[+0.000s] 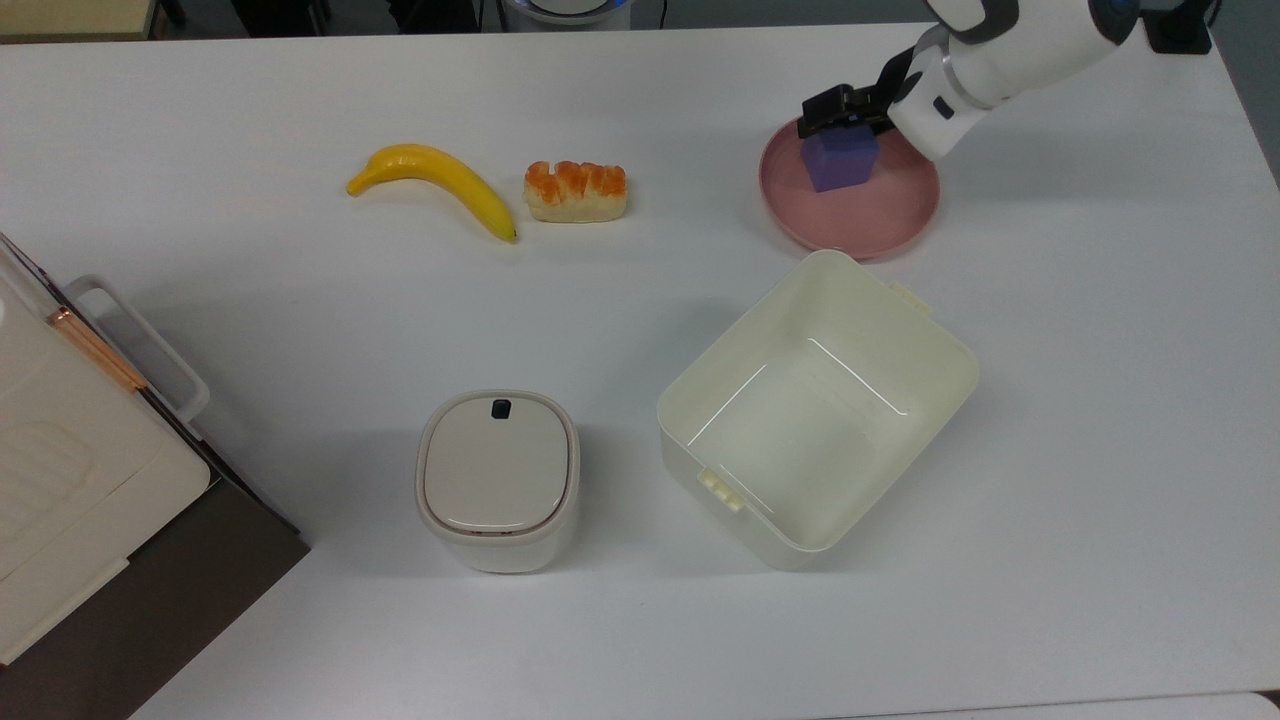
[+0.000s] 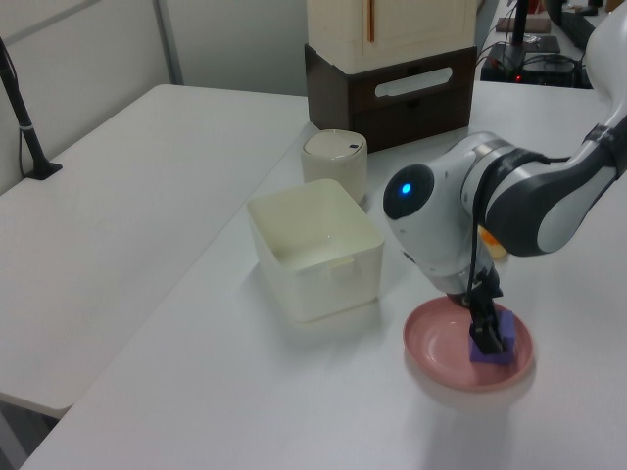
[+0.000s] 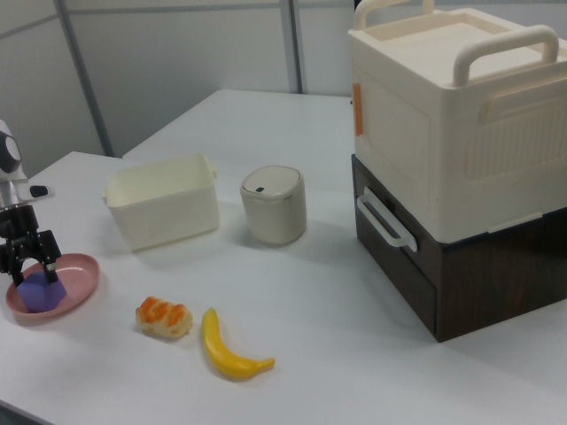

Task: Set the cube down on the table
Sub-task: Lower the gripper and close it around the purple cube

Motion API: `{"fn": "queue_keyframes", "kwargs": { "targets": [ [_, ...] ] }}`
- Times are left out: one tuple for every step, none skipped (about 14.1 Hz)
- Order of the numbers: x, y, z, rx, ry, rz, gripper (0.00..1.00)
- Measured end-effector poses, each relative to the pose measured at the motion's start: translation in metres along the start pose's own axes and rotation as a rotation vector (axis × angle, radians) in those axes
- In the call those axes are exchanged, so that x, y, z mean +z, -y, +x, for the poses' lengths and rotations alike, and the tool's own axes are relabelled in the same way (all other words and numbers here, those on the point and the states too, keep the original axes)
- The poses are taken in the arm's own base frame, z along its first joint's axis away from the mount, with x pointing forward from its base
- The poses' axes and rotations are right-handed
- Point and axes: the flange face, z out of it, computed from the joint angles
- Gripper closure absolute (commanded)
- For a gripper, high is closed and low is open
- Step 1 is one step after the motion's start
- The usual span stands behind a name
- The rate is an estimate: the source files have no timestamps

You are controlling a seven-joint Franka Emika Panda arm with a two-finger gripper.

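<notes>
Next, my gripper grabs the purple-blue cube by its opposite sides to put the cube [image 1: 841,164] on the table.
The purple-blue cube [image 1: 841,164] stands on a pink round plate [image 1: 872,216] at the far right of the white table [image 1: 640,290] in the top view. My gripper [image 1: 846,108] has come down over the cube from the plate's back edge. It is open, and in the right view its black fingers [image 3: 50,263] straddle the upper part of the cube [image 3: 37,294]. In the left view the gripper [image 2: 487,328] covers part of the cube [image 2: 493,348], which rests on the plate [image 2: 441,349].
A cream square bin [image 1: 815,405] sits just in front of the plate. A banana [image 1: 440,180] and a bread piece [image 1: 576,190] lie to the top view's left of it. A lidded canister [image 1: 497,478] and a drawer unit [image 1: 60,470] stand further left.
</notes>
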Motion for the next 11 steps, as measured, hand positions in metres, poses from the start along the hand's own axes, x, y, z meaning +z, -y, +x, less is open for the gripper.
{"fn": "queue_keyframes", "kwargs": {
  "targets": [
    [0.0045, 0.0015, 0.002, -0.003, 0.006, -0.005, 0.1],
    [0.0075, 0.0026, 0.0032, -0.007, 0.009, -0.009, 0.21],
    [0.0093, 0.0034, 0.0039, -0.009, 0.012, -0.011, 0.4],
    [0.0101, 0.0038, 0.0042, -0.011, 0.013, -0.012, 0.68],
    [0.0102, 0.0039, 0.0042, -0.011, 0.013, -0.012, 1.0],
    [0.0101, 0.004, 0.0041, -0.011, 0.013, -0.012, 1.0],
    [0.0085, 0.0045, 0.0037, -0.012, 0.01, -0.01, 1.0],
    [0.0081, 0.0047, 0.0037, -0.008, 0.008, -0.009, 1.0],
    [0.0078, 0.0048, 0.0039, 0.0, 0.006, -0.007, 1.0],
    [0.0068, 0.0045, 0.0045, 0.009, 0.002, -0.004, 1.0],
    [0.0051, 0.0028, 0.0058, 0.015, -0.003, 0.001, 1.0]
  ]
}}
